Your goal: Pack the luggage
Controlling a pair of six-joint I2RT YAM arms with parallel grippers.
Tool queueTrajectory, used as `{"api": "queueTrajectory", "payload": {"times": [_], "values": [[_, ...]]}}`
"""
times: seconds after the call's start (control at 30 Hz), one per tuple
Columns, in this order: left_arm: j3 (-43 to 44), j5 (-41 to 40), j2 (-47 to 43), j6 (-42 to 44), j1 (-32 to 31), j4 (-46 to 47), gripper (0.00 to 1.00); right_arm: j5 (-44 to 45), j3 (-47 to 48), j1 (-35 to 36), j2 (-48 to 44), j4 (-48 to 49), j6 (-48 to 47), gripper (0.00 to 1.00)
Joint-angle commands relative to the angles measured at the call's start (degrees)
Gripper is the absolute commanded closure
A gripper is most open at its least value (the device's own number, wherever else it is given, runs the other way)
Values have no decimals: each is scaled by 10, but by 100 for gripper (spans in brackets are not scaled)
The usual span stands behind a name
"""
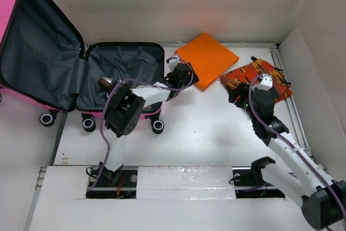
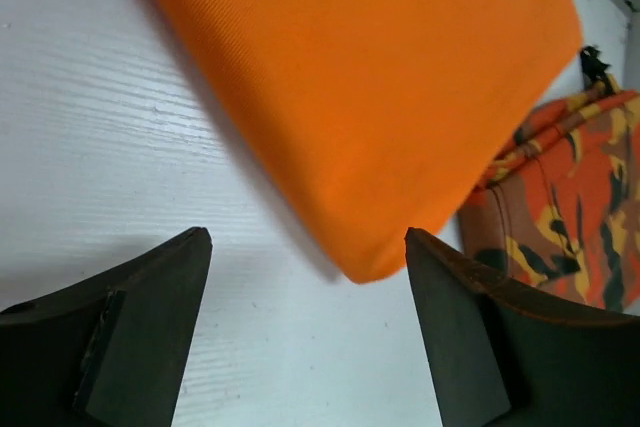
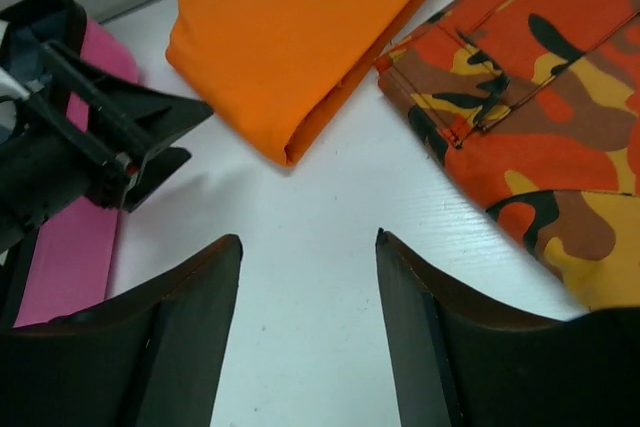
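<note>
Next, my left gripper picks up the orange cloth by the edge (image 1: 201, 86) facing the luggage, leaving its folded middle free to lie in the luggage (image 1: 40, 47).
The hot-pink luggage (image 1: 40, 47) lies open at the far left, its dark grey lining showing; its pink shell also shows in the right wrist view (image 3: 75, 257). A folded orange cloth (image 1: 208, 58) lies beside it at the back and shows in the left wrist view (image 2: 380, 77) and the right wrist view (image 3: 300, 37). A folded orange camouflage cloth (image 1: 258, 79) lies to its right, also in the right wrist view (image 3: 540, 117). My left gripper (image 1: 183, 74) is open and empty just short of the orange cloth's near corner. My right gripper (image 1: 243, 98) is open and empty beside the camouflage cloth.
A small dark object (image 1: 105, 83) lies in the luggage's lower half. White walls stand at the back and right, with a metal rail (image 1: 289, 96) along the right edge. The left arm (image 3: 90, 147) shows at the left of the right wrist view.
</note>
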Motion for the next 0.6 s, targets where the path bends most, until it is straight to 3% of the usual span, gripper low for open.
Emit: {"api": "queueTrajectory", "payload": {"times": [0.0, 0.23, 0.57], "values": [[72, -4, 19, -60, -8, -34, 25, -73, -17, -21, -6, 47, 16, 38], [181, -119, 105, -132, -8, -138, 25, -129, -29, -28, -17, 69, 23, 38], [233, -126, 181, -239, 9, -219, 32, -123, -48, -28, -95, 69, 23, 38]]}}
